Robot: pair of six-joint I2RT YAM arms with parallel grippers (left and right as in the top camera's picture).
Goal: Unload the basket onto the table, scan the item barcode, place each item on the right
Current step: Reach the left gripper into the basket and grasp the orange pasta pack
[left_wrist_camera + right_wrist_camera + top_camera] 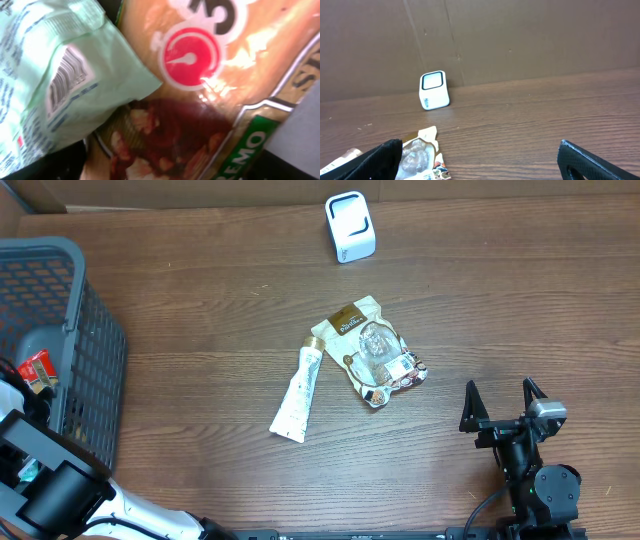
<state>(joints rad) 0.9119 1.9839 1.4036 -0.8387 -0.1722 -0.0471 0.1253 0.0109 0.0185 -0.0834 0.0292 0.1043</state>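
Note:
My left gripper should close now, and it would hold the orange packet. My fingers reach under the pale green packet, on either side of the orange packet.
My left arm reaches down into the grey basket, so its gripper is hidden in the overhead view. The left wrist view is filled by an orange food packet with a red clock logo, and a pale green packet with a barcode overlaps it on the left. The left gripper stands wide, its dark fingers blurred on either side of the orange packet. The white scanner stands at the table's far edge. My right gripper is open and holds nothing, low at the near right.
A cream tube and a clear-windowed snack pouch lie mid-table between scanner and right gripper. A red packet shows inside the basket. A brown cardboard wall backs the table.

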